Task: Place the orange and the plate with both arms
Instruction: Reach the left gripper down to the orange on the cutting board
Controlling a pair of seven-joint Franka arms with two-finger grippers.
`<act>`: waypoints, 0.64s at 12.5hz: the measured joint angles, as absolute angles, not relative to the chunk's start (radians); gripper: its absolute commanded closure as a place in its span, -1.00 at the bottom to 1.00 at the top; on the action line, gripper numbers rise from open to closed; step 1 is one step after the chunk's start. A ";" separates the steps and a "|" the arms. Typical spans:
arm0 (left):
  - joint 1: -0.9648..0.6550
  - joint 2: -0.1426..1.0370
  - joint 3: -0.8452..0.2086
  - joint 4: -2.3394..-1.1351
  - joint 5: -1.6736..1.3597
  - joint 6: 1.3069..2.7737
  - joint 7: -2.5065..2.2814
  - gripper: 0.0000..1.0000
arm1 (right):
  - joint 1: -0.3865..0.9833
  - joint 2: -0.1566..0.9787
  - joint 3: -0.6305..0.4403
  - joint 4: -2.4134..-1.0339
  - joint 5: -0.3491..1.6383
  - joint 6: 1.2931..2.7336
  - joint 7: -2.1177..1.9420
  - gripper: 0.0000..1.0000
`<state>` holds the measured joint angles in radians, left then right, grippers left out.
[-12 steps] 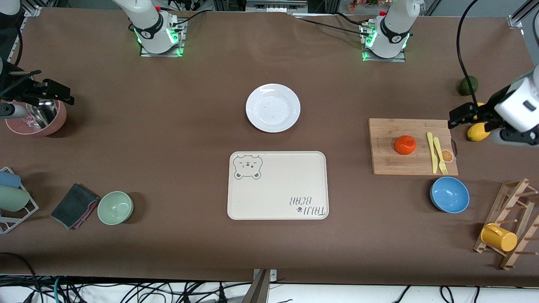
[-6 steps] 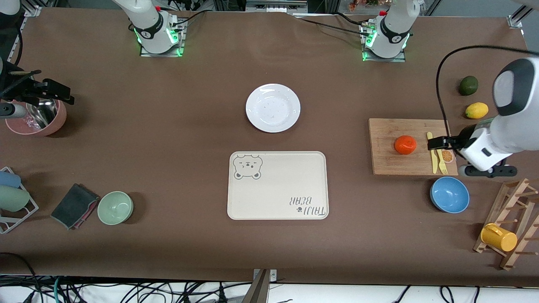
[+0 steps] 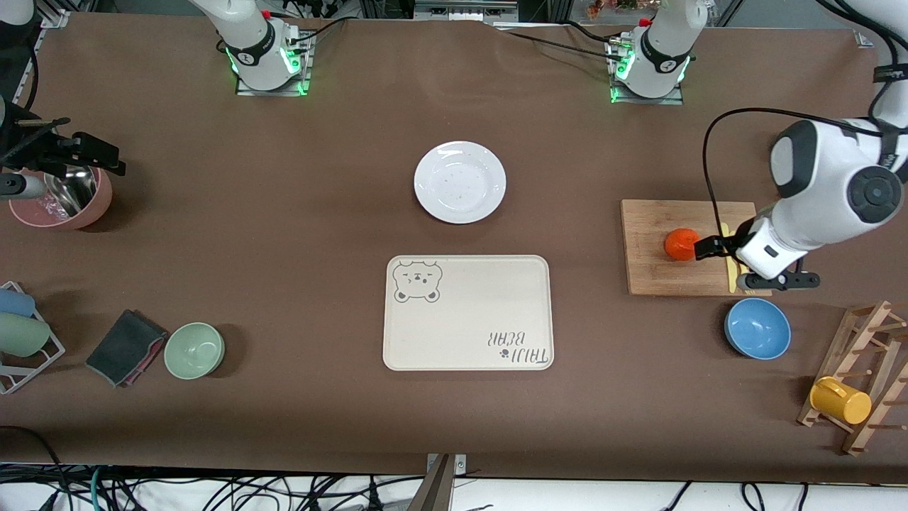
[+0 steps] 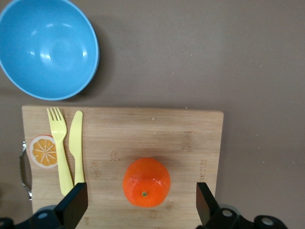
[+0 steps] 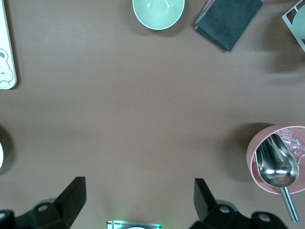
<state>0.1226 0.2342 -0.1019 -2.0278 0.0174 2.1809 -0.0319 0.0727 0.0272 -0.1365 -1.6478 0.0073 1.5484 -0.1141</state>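
Note:
I should next grab the orange by its round middle (image 3: 681, 244) with my left gripper, so that it can put the orange on the white plate (image 3: 460, 182).
The orange (image 3: 679, 243) lies on a wooden cutting board (image 3: 660, 270) toward the left arm's end of the table. My left gripper (image 3: 709, 246) hangs over it, open and empty. In the left wrist view the orange (image 4: 146, 182) sits between the two spread fingers of the left gripper (image 4: 140, 196), without touching them. The white plate (image 3: 460, 182) rests in the middle of the table, farther from the front camera than the tray. My right gripper (image 3: 85, 155) waits open over a pink bowl, and it is also open and empty in the right wrist view (image 5: 139, 195).
A cream bear-print tray (image 3: 468, 312) lies mid-table. A yellow fork (image 4: 59, 143) and knife (image 4: 76, 143) lie on the board beside the orange. A blue bowl (image 3: 757, 328), a wooden rack with a yellow mug (image 3: 840, 401), a green bowl (image 3: 194, 350), a dark cloth (image 3: 126, 346) and a pink bowl with a scoop (image 3: 60, 202) stand around.
My left arm has come down over the cutting board, and its open gripper now hangs over the orange. The right arm has not moved.

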 measured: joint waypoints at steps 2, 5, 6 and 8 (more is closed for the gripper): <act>0.124 0.221 -0.102 -2.129 0.017 2.290 -0.032 -1.00 | 0.073 0.027 -0.136 -1.648 0.007 1.548 -0.114 -1.00; 0.129 0.223 -0.102 -2.196 0.017 2.340 -0.033 -1.00 | 0.073 0.027 -0.136 -1.648 0.007 1.547 -0.114 -1.00; 0.133 0.228 -0.102 -2.202 0.017 2.344 -0.033 -1.00 | 0.073 0.027 -0.136 -1.648 0.007 1.546 -0.114 -1.00; 0.139 0.246 -0.102 -2.207 0.017 2.362 -0.033 -1.00 | 0.073 0.027 -0.136 -1.648 0.007 1.546 -0.114 -1.00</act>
